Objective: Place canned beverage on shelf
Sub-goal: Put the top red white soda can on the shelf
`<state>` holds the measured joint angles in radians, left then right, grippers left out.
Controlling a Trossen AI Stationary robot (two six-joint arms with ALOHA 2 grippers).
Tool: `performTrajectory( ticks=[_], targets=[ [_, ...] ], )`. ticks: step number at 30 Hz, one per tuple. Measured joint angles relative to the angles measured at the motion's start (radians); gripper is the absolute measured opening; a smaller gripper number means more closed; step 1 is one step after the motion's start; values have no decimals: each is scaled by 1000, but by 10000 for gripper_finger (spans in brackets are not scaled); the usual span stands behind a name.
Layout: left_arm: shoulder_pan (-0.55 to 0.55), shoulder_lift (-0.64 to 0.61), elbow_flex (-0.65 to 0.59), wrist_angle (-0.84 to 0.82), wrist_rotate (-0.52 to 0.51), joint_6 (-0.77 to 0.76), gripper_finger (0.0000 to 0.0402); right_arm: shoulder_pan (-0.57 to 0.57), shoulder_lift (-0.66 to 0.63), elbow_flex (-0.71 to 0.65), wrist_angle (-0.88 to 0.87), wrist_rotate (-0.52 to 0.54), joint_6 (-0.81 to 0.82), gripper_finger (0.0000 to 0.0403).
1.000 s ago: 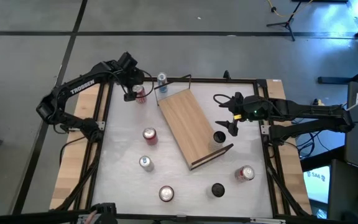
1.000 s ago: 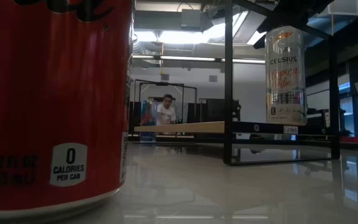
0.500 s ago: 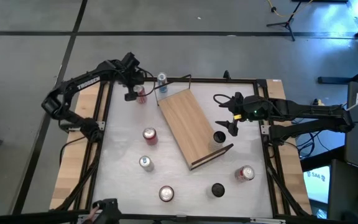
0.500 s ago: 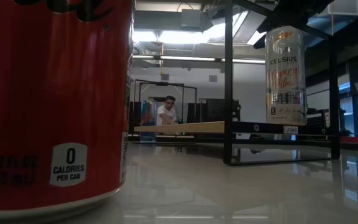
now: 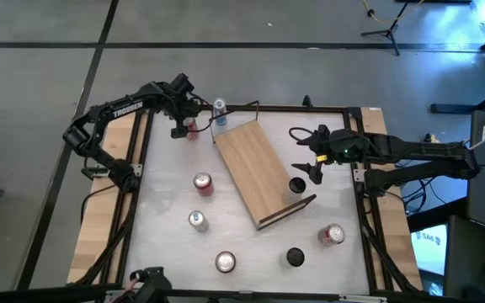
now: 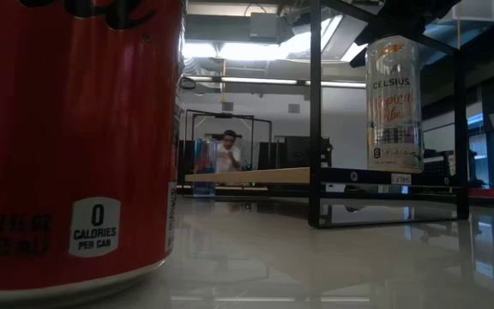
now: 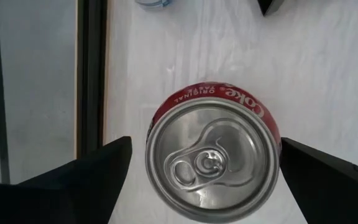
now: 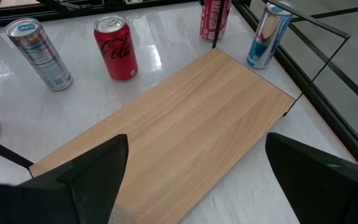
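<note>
My left gripper is ready to close on the red Coke can, as both fingers reach down past its silver lid (image 7: 213, 162), beside the can's upper side.
A red Coke can (image 7: 213, 165) stands upright on the white table near the far left corner (image 5: 192, 129). My left gripper (image 7: 206, 142) hangs open right above it, pointing steeply down, one finger on each side of the can and clear of it (image 5: 182, 124). The shelf (image 5: 259, 171), a light-wood board with black wire rails at its ends, lies slantwise across the table's middle (image 8: 185, 130). My right gripper (image 5: 311, 160) waits open above the table to the right of the shelf, facing the board (image 8: 197, 168).
A blue can (image 5: 219, 107) stands by the shelf's far end. A white can with a dark top (image 5: 297, 186) sits at its near end. Several more cans stand on the table: red (image 5: 202, 183), silver (image 5: 197, 220), red (image 5: 225, 262), dark (image 5: 294, 257), red and white (image 5: 333, 235). A black frame (image 5: 141, 168) rims the table.
My left gripper has come down toward the Coke can at the far left, tipping more steeply downward, and stays open. The can and the other things have not moved.
</note>
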<state>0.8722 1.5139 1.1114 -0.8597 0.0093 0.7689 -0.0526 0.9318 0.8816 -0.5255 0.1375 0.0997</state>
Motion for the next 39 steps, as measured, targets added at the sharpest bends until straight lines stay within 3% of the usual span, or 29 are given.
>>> performTrajectory(
  ticks=[8, 26, 39],
  targets=[
    [0, 0, 0, -5, 10, 0, 382, 0, 0, 0, 0, 0, 0, 374],
    [-11, 4, 0, -9, 11, -12, 289, 0, 0, 0, 0, 0, 0, 374],
    [-25, -1, 1, -60, -14, -133, 282, 0, 0, 0, 0, 0, 0, 374]
  ],
)
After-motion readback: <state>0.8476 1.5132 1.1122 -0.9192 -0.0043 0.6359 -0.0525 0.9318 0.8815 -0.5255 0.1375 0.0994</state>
